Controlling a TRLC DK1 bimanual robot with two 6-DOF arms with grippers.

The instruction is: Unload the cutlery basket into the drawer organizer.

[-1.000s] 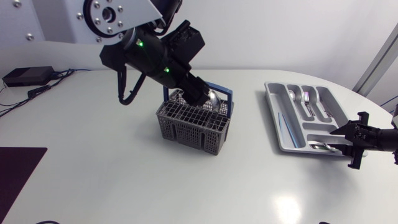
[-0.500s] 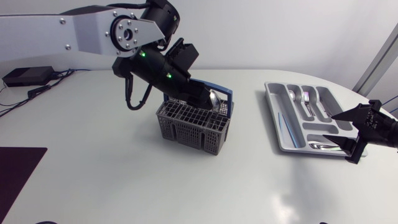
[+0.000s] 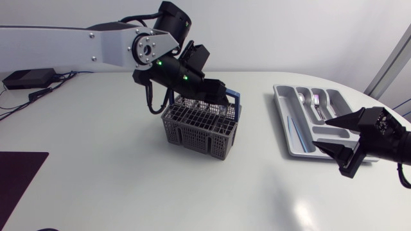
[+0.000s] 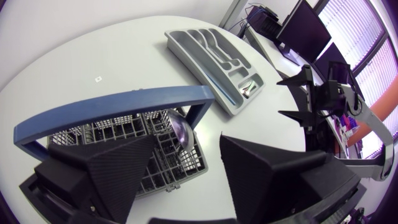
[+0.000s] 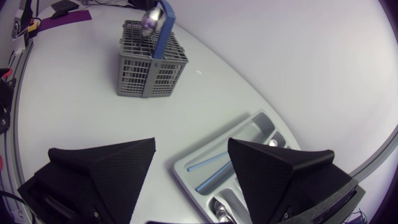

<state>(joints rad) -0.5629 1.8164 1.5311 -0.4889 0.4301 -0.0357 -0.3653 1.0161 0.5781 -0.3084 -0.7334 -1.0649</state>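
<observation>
The spoon needs to go from the basket (image 3: 192, 131) into the drawer organizer, so my left gripper should next grip the spoon by its shiny bowl (image 3: 223, 110).
The grey cutlery basket (image 3: 192, 131) with a blue handle (image 4: 118, 106) stands mid-table. My left gripper (image 3: 215, 96) hovers open just above it. A spoon's shiny bowl (image 4: 182, 130) sticks up from the basket ahead of the gap between the fingers, touched by neither. The grey drawer organizer (image 3: 282, 106) lies at the right, with spoons in its far compartments and a blue-handled piece in the long one. My right gripper (image 3: 337, 144) stands open and empty above the organizer's near end. The right wrist view shows the organizer (image 5: 236, 168) below the fingers and the basket (image 5: 152, 62) far ahead.
A black box (image 3: 29, 78) with cables sits at the back left. A dark mat (image 3: 19, 173) lies at the front left edge. Bare white tabletop runs between basket and organizer.
My right gripper has opened wider and drawn up and leftward from the organizer's near right corner. My left arm has shifted slightly, keeping its gripper over the basket.
</observation>
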